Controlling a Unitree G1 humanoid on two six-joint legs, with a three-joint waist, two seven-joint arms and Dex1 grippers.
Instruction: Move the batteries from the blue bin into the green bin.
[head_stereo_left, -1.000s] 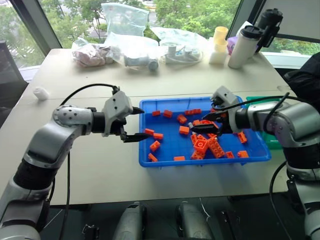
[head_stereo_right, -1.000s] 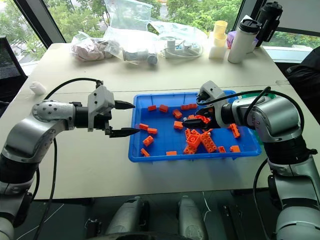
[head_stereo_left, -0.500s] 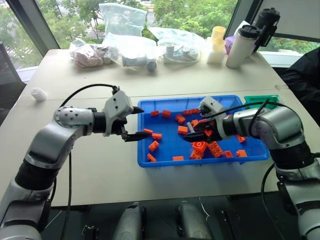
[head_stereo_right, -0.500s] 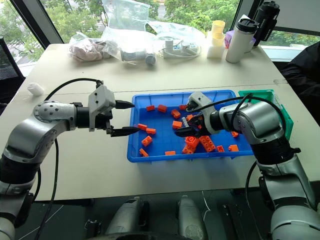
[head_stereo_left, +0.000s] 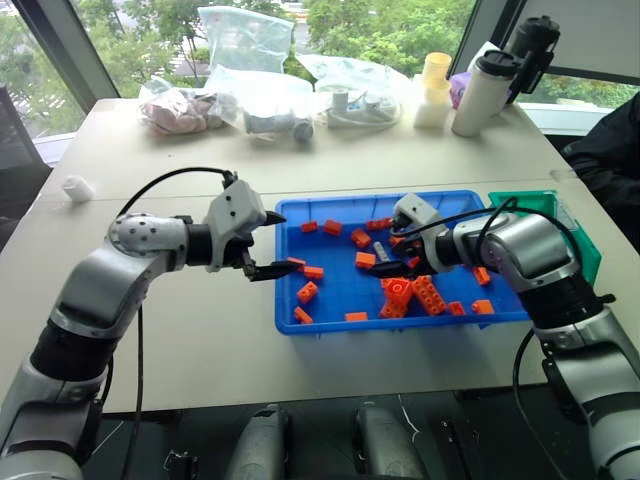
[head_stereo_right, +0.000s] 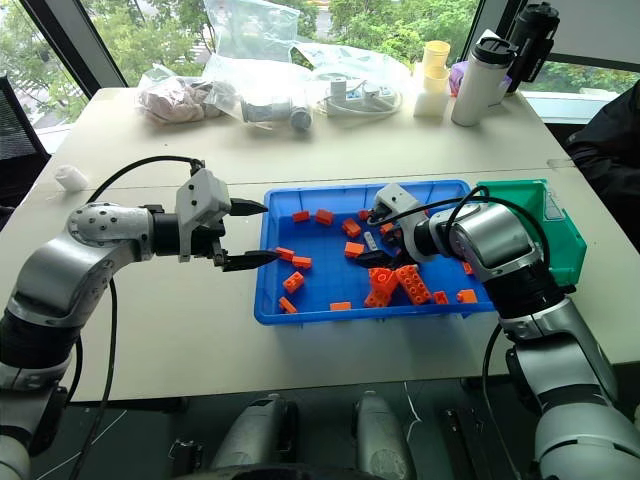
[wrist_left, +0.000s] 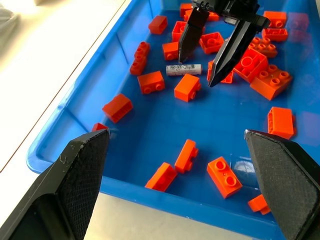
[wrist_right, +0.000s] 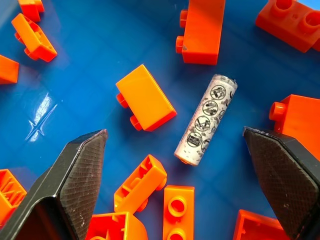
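Note:
The robot's right gripper is ready to close on the silver-grey battery (head_stereo_left: 380, 251) (wrist_right: 205, 120): its fingers reach down beside the battery on the bottom of the blue bin, so they would hold it now.
A silver-grey battery (wrist_right: 205, 120) lies flat on the floor of the blue bin (head_stereo_left: 400, 325), among several orange bricks (head_stereo_left: 415, 293). My right gripper (head_stereo_left: 388, 255) hangs open just above it, one finger on each side, touching nothing. The left wrist view shows the same battery (wrist_left: 183, 69) between those black fingers (wrist_left: 231, 52). My left gripper (head_stereo_left: 280, 242) is open and empty, held at the bin's left wall. The green bin (head_stereo_left: 560, 215) stands right against the blue bin's right end, behind my right arm.
Plastic bags (head_stereo_left: 250, 85), a white bottle (head_stereo_left: 480, 90), a black bottle (head_stereo_left: 532, 45) and stacked cups (head_stereo_left: 436, 88) line the table's far side. A small white object (head_stereo_left: 78, 187) lies far left. A person's dark sleeve (head_stereo_left: 612, 140) is at the right edge.
My right gripper has come down and toward the middle of the blue bin, ending open over the battery. The left gripper has stayed where it was. The camera view shifted slightly.

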